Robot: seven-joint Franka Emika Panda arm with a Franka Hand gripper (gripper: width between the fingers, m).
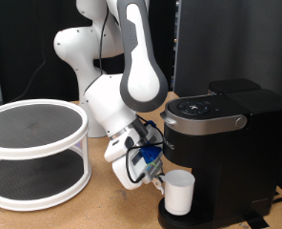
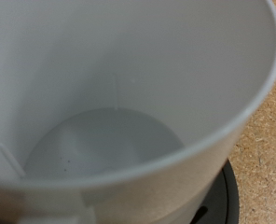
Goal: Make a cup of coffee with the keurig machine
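My gripper is ready to open now, since the mug in it has its base on the round drip tray [image 1: 171, 222] [image 2: 224, 198] and would stand.
The cup [image 1: 179, 194], a plain white mug, stands upright on the round drip tray [image 1: 171, 222] under the front of the black keurig machine [image 1: 217, 124], whose silver-rimmed lid is down. My gripper [image 1: 153, 176] is low at the cup's side towards the exterior view's left, right against it. A pale finger shows there. In the wrist view the cup [image 2: 110, 112] fills the picture from very close. Its inside is empty and no fingers show. A black edge of the drip tray [image 2: 224, 198] shows beside it.
A white two-tier round rack [image 1: 36, 153] stands on the wooden table [image 1: 93, 215] at the exterior view's left. A dark panel [image 1: 227, 38] stands behind the machine. The arm's white body [image 1: 112, 100] hangs between rack and machine.
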